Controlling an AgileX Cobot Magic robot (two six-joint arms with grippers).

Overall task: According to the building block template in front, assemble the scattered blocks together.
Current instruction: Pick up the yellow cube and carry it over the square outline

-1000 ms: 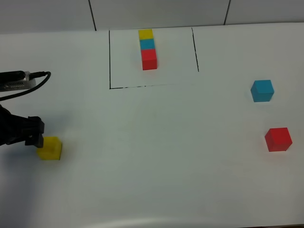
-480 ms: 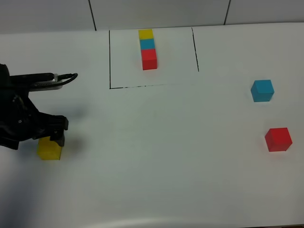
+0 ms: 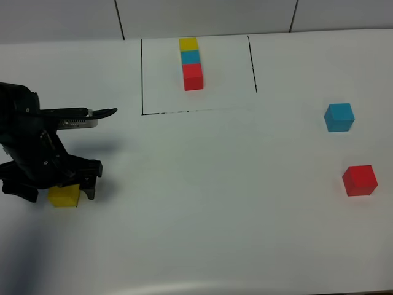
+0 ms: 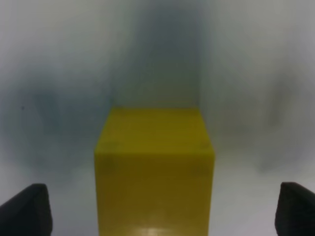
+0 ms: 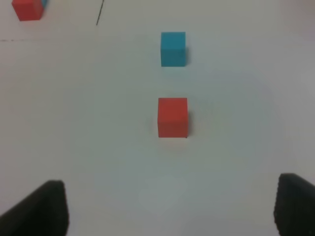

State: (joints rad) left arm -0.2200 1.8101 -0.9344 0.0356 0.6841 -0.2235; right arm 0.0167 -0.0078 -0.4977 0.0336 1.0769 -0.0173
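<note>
The left gripper grabs the loose yellow cube [image 3: 64, 196] by its two opposite sides next, to start copying the building block template [image 3: 191, 64].
The template [image 3: 191, 63] is a row of yellow, cyan-blue and red cubes at the far middle, inside a pen outline. The loose yellow cube [image 3: 64, 196] sits at the left front. My left gripper [image 3: 59, 193] is open and straddles it, one finger on each side; the left wrist view shows the cube [image 4: 155, 172] centred between the fingertips [image 4: 24, 211], apart from both. The loose cyan-blue cube [image 3: 339, 117] and red cube [image 3: 359, 180] sit at the right. My right gripper [image 5: 167, 209] is open and empty, short of the red cube [image 5: 172, 117] and cyan-blue cube [image 5: 173, 48].
The pen outline [image 3: 142, 80] frames the template area on the white table. The left arm's cable and body [image 3: 73, 117] hang over the left side. A tiled wall [image 3: 202, 15] runs behind the table's far edge.
My left arm has moved right and come down over the yellow cube, so its open fingers now stand on either side of it. The cubes have not moved.
</note>
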